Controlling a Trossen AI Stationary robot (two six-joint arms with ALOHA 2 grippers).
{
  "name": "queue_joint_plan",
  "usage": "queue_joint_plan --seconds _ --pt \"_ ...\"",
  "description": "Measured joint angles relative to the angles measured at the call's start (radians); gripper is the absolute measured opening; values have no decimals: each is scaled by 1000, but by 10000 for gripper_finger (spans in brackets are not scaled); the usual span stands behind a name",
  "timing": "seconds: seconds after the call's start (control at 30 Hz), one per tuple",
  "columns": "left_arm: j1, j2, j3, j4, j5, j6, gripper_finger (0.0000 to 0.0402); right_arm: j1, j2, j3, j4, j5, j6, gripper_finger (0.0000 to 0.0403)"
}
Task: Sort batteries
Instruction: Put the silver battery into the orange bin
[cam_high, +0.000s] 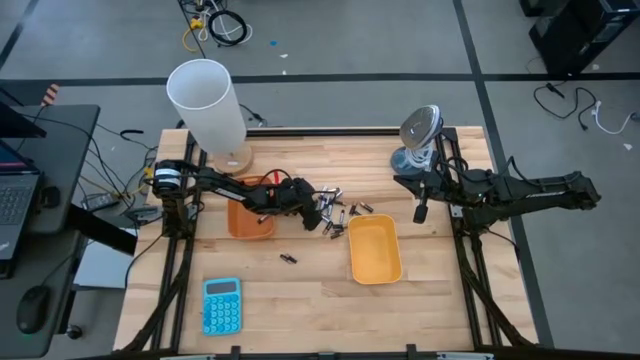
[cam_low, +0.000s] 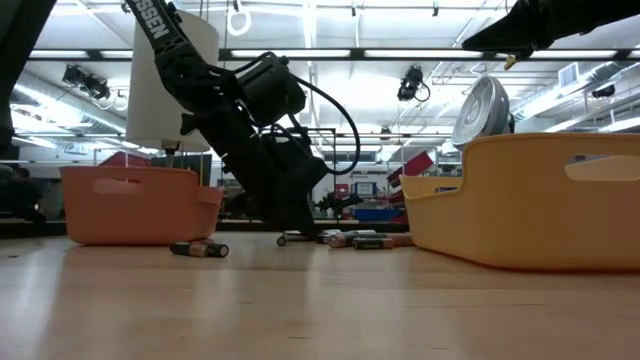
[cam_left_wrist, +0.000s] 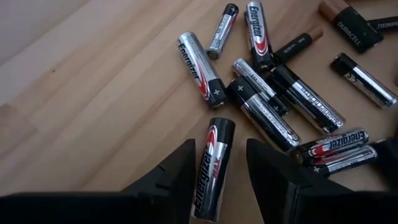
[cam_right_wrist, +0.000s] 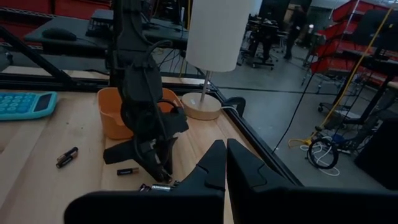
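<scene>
In the left wrist view my fingers are low on either side of the silver-and-black battery and would catch it, so my left gripper closes next.
Several batteries (cam_left_wrist: 273, 93), silvery and black, lie jumbled on the wooden table, between the orange tray (cam_high: 250, 218) and the yellow tray (cam_high: 374, 250). My left gripper (cam_left_wrist: 219, 143) is open and slants down at the pile's edge. Its two fingers stand on either side of one silver-and-black battery (cam_left_wrist: 211, 171) lying flat, and a gap shows on each side. A stray pair of batteries (cam_high: 288, 258) lies apart, nearer the front edge. At the table's right, my right gripper (cam_high: 421, 212) hangs shut above the table with nothing in it.
A white lamp (cam_high: 210, 105) stands at the far left behind the orange tray, and a small fan (cam_high: 420, 135) stands at the far right. A blue calculator (cam_high: 221, 305) lies near the front left. Bare wood stretches across the front of the table.
</scene>
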Motion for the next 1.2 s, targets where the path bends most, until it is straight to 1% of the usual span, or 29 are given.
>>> queue_joint_plan --seconds 0.13,0.4,0.5,0.73,1.0,1.2 --pt "0 0 0 -1 3 21 128 0 0 0 0 0 0 3" --pt "0 -1 1 -24 6 62 51 0 0 0 0 0 0 3" --pt "0 -2 1 -25 6 82 35 0 0 0 0 0 0 3" --pt "0 -2 1 -15 14 102 45 0 0 0 0 0 0 3" --pt "0 -1 0 -7 22 102 44 0 0 0 0 0 0 3" --pt "-1 -6 -1 0 46 107 43 0 0 0 0 0 0 3"
